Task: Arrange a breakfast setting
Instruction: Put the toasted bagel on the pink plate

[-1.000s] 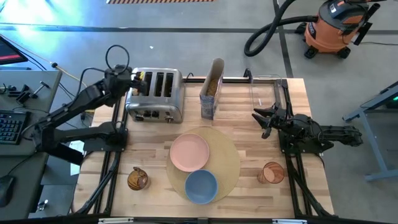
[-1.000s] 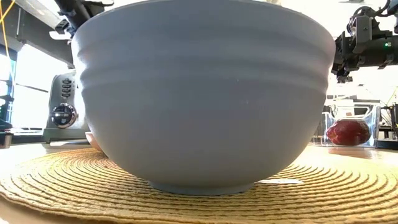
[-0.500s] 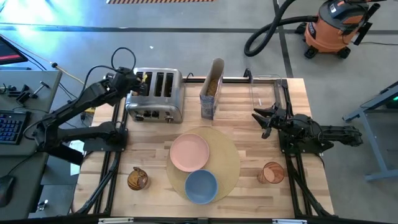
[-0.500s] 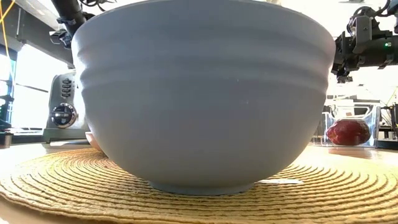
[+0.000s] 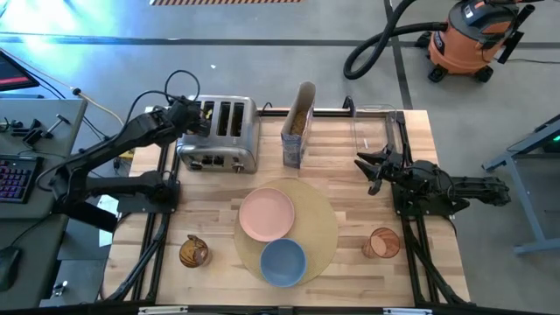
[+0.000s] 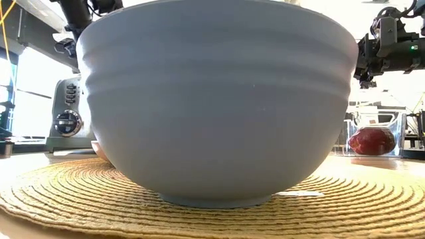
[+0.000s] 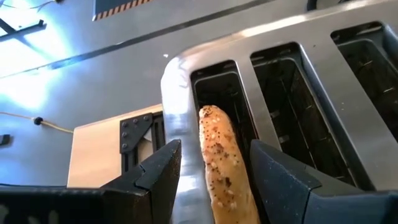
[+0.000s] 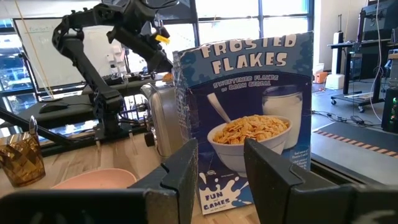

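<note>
My left gripper grabs the toasted bagel half, by its seeded top edge (image 7: 217, 140) next. The bagel half then goes onto the pink plate.
A tan seeded bagel half (image 7: 219, 149) stands on edge in the leftmost slot of the steel toaster (image 5: 219, 136), its top sticking out. My left gripper (image 7: 214, 180) is open just above that slot (image 5: 199, 118), one finger on each side of the bagel, with gaps showing. The pink plate (image 5: 267, 214) and the blue bowl (image 5: 283, 261) sit on the round tan placemat (image 5: 319, 223). A red fruit (image 6: 372, 141) lies in a clear bin at the back right. My right gripper (image 5: 372, 168) is open and empty, right of the cereal box (image 5: 297, 136). No spoon shows.
A brown round thing (image 5: 194, 252) lies near the front left. An amber cup (image 5: 383, 243) stands at the front right. The Frosted Flakes box (image 8: 249, 112) stands just in front of my right gripper. The clear bin (image 5: 374, 131) sits at the back right corner.
My left gripper has moved down toward the toaster's leftmost slot. Nothing else has moved.
</note>
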`<state>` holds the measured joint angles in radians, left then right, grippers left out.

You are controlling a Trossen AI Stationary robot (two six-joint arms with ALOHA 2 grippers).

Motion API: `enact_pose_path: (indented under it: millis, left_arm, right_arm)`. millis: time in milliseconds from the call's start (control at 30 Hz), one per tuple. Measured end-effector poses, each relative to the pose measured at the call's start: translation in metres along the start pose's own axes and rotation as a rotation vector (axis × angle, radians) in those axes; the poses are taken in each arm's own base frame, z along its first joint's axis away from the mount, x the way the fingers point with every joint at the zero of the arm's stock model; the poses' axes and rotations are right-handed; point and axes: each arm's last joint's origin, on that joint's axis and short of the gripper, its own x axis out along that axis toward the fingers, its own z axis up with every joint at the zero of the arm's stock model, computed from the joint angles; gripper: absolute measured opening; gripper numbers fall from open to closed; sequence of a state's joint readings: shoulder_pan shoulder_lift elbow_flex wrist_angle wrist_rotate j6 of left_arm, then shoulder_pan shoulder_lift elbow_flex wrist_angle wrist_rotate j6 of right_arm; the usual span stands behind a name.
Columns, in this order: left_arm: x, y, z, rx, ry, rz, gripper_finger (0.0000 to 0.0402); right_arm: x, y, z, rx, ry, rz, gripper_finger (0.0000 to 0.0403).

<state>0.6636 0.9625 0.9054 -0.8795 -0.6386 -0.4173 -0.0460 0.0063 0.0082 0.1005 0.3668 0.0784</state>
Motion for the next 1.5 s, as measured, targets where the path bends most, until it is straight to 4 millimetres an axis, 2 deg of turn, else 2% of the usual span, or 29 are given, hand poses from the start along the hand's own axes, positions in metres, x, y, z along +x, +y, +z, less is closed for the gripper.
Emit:
enact_pose_path:
  millis: [567, 1033, 1500]
  left_arm:
    - [0.015, -0.01, -0.004, 0.03, 0.089, 0.044, 0.018]
    - [0.015, -0.011, -0.004, 0.028, 0.094, 0.032, 0.0088]
    - [0.014, -0.01, -0.004, 0.011, 0.087, 0.023, 0.008]
  right_arm:
    - [0.0, 0.0, 0.0, 0.0, 0.0, -0.001, 0.0116]
    - [0.0, 0.0, 0.0, 0.0, 0.0, -0.001, 0.0116]
    - [0.0, 0.0, 0.0, 0.0, 0.0, 0.0, 0.0116]
